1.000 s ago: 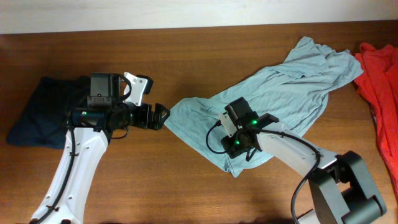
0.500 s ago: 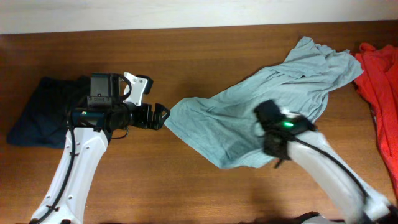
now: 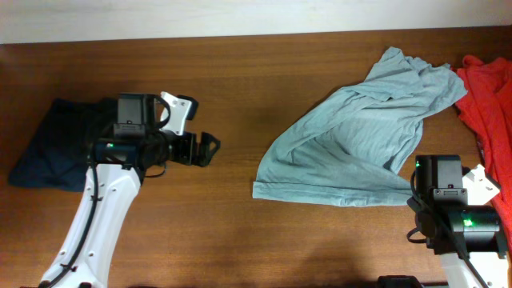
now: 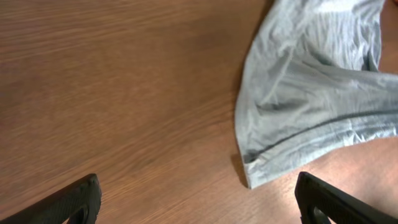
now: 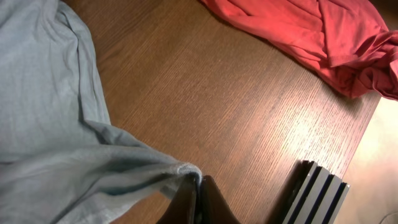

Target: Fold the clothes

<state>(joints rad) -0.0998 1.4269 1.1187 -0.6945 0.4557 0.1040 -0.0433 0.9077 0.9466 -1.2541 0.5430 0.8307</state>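
The left gripper needs to spread the shirt flat for folding, so it should reach the T-shirt (image 3: pixel 360 136) and grab the hem's free corner (image 3: pixel 257 190), opposite the right gripper.
The pale grey-blue T-shirt (image 3: pixel 360 136) lies spread on the right half of the table, its lower hem drawn out in a straight line. My right gripper (image 3: pixel 418 192) is shut on the hem's right end, and in the right wrist view the cloth (image 5: pixel 62 124) bunches into the shut fingertips (image 5: pixel 199 185). My left gripper (image 3: pixel 210 149) hangs open over bare wood, well left of the shirt. In the left wrist view the hem's left corner (image 4: pixel 252 177) lies ahead, between the spread fingers (image 4: pixel 74 202). A dark navy garment (image 3: pixel 48 140) lies under the left arm. A red-orange garment (image 3: pixel 488 96) lies at the right edge.
The wooden table (image 3: pixel 240 72) runs to a pale wall at the back. In the right wrist view the red-orange garment (image 5: pixel 298 25) lies past the gripper, and a striped black-and-white edge (image 5: pixel 314 193) sits close on its right.
My right gripper has closed on the shirt's hem and dragged it far to the right, pulling the cloth away from the left gripper. The left arm has stayed still.
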